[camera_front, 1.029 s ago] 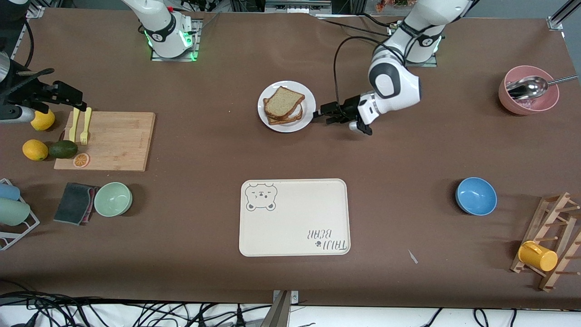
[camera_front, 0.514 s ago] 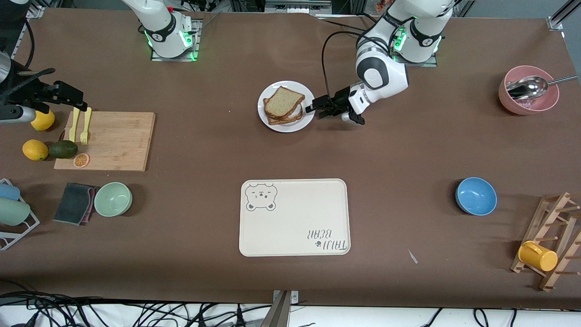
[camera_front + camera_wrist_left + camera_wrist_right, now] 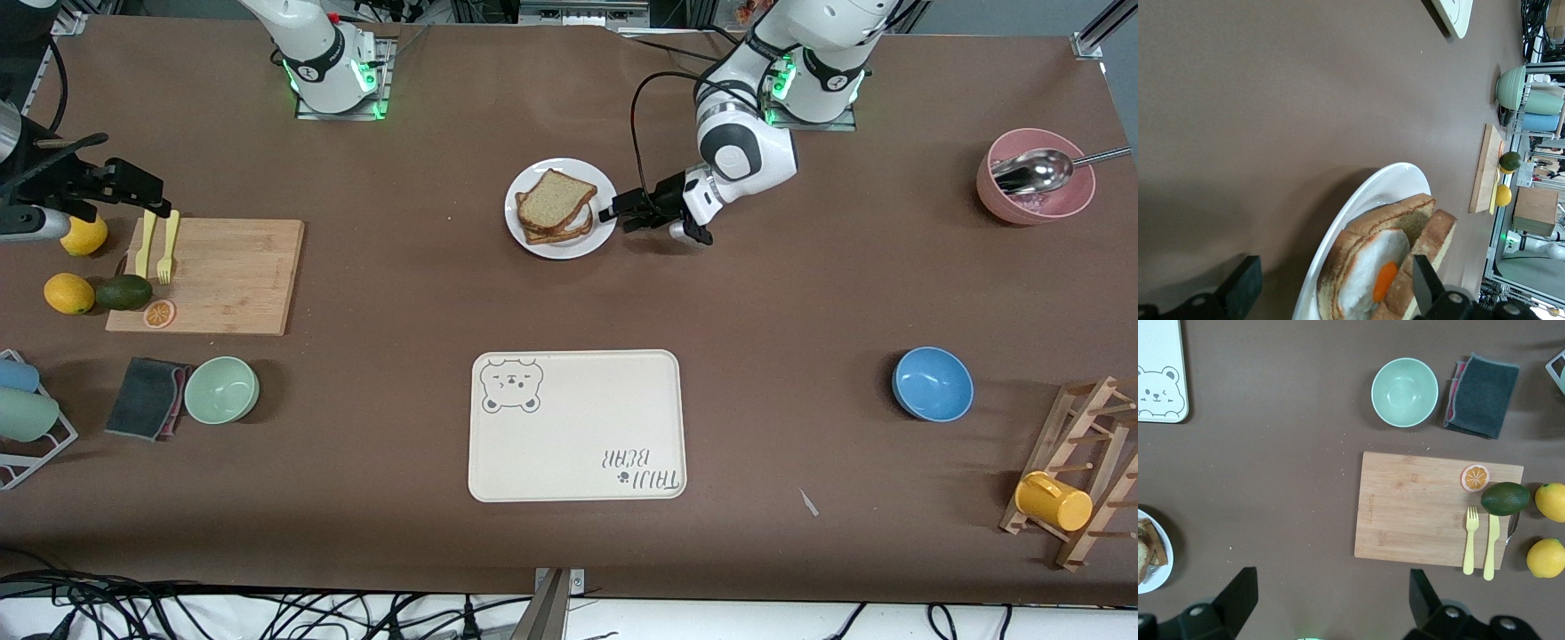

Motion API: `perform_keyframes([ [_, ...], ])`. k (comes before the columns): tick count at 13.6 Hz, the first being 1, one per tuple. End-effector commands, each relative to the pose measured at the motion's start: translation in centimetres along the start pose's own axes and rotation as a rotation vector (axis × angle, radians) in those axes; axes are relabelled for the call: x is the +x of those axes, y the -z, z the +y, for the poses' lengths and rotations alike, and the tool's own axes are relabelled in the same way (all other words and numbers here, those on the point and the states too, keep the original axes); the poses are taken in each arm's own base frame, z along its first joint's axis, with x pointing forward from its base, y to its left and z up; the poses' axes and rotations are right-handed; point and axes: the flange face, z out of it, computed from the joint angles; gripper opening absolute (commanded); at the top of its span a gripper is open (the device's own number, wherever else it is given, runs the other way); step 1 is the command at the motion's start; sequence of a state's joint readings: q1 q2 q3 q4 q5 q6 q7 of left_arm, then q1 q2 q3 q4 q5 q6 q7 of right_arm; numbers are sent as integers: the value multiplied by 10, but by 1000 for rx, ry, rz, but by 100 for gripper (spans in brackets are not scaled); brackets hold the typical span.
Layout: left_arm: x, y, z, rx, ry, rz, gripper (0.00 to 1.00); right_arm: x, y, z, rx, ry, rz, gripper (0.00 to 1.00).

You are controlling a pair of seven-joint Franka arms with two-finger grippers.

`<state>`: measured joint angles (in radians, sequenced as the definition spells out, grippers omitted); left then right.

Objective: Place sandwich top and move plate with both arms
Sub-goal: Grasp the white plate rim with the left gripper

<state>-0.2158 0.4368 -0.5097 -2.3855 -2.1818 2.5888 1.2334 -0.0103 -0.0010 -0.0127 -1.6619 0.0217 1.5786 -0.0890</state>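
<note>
I need to move the sandwich over to the cream bear-print tray (image 3: 577, 427), so next my left gripper should grip the round white plate by its rim (image 3: 613, 209).
The sandwich top (image 3: 553, 196), a light-tan slice with brown crust, lies on an egg-topped slice on the round white plate (image 3: 569, 251), in the table's middle toward the arms' bases. In the left wrist view, egg white and orange yolk show under the sandwich top (image 3: 1436, 239), inside the plate (image 3: 1385, 187) rim. My left gripper (image 3: 612, 216) hangs low at the plate's edge on the left arm's side, open. Its jaws stand one above the other around the rim's height and grip nothing. My right gripper (image 3: 1331, 590) waits open, high over bare table.
A cream bear-print tray (image 3: 576, 427) lies nearer the front camera than the plate. Toward the right arm's end are a cutting board (image 3: 209, 276), lemons, an avocado, a green bowl (image 3: 221, 389). Toward the left arm's end are a blue bowl (image 3: 932, 383), pink bowl (image 3: 1036, 178), mug rack (image 3: 1067, 480).
My left arm has swung in, and its open gripper has slid up to the plate's edge. Plate, sandwich and right arm have not moved.
</note>
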Motion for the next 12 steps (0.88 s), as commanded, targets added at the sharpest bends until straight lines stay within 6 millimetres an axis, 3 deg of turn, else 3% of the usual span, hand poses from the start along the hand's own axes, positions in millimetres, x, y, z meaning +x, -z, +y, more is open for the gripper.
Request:
perform_keyframes([
  [1,-2,-6,-7,-20,-20,15,87,-8,6,-2,11,-9,2,100],
  [4,-3,-7,-6,-34,-21,11,69,-8,6,-2,11,-9,2,100],
  [12,-8,-10,-6,-42,-21,1,36,-8,6,-3,10,-7,2,100],
])
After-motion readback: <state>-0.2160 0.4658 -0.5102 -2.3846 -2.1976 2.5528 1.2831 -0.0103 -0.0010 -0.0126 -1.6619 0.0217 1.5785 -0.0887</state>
